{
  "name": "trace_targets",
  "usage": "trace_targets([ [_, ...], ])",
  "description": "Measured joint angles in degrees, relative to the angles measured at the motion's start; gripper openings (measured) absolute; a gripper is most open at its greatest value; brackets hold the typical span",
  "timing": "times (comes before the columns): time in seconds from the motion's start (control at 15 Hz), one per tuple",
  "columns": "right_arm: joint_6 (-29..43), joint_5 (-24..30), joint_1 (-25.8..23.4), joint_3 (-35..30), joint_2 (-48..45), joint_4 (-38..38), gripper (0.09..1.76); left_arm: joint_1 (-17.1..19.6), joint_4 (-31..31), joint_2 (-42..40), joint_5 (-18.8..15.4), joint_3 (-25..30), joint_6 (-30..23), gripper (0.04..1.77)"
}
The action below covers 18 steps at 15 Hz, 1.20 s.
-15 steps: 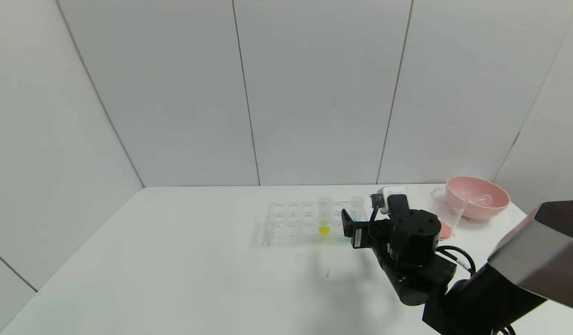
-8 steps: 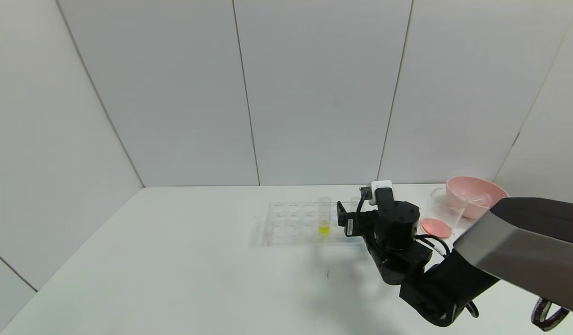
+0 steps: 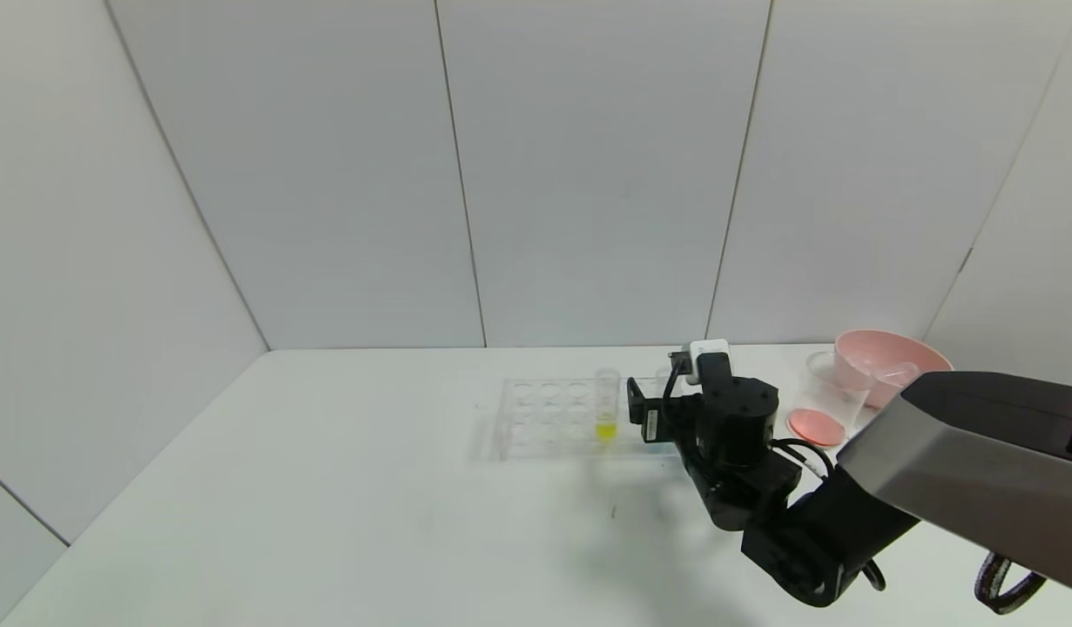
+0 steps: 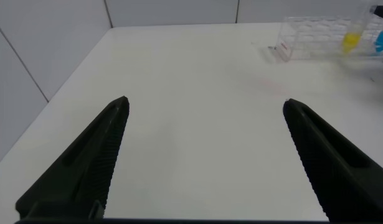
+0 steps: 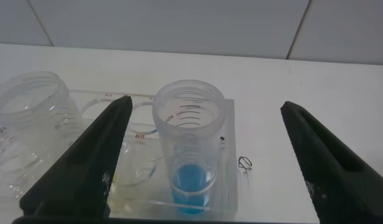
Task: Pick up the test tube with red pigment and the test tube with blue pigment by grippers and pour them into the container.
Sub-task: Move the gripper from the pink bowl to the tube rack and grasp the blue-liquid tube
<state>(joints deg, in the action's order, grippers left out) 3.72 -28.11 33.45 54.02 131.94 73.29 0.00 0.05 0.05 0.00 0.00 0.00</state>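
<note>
My right gripper is ready to close now, since the blue tube's upper part (image 5: 190, 127) is between its fingers. Closing now would catch the blue tube.
The test tube with blue pigment (image 5: 190, 149) stands upright in a corner hole of the clear rack (image 5: 231, 155). My right gripper (image 5: 205, 102) is open, with one finger on each side of the tube and a gap at both sides. In the head view the right gripper (image 3: 647, 411) is at the rack's right end (image 3: 544, 418) and hides the blue tube. The container (image 3: 830, 396) stands to the right with reddish liquid in its bottom. No tube with red liquid shows. My left gripper (image 4: 205, 106) is open and empty over bare table, far from the rack (image 4: 312, 40).
A tube with yellow liquid (image 3: 606, 407) stands in the rack just left of the right gripper; it also shows in the right wrist view (image 5: 29, 130). A pink bowl (image 3: 884, 357) stands behind the container near the table's right edge, with something clear in it.
My right arm has moved a little left and forward at the rack's right end. The reddish liquid in the container is now uncovered.
</note>
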Motion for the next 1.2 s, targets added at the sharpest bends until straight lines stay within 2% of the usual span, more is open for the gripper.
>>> trace_targets([
  [0.73,0.1,0.1,0.0,-0.4,-0.2,-0.2,1.71,0.0,0.0,0.0,0.0,0.0,0.0,1.76],
  [0.8,0.1,0.1,0.0,-0.3,-0.2,-0.2,1.66,0.0,0.0,0.0,0.0,0.0,0.0,1.76],
  [1.0,0.1,0.1,0.0,-0.2,-0.3,-0.3,1.16,0.0,0.0,0.0,0.0,0.0,0.0,1.76],
  [1.2,0.0,0.1,0.0,-0.1,-0.3,-0.3,0.83,0.0,0.0,0.0,0.0,0.0,0.0,1.76],
])
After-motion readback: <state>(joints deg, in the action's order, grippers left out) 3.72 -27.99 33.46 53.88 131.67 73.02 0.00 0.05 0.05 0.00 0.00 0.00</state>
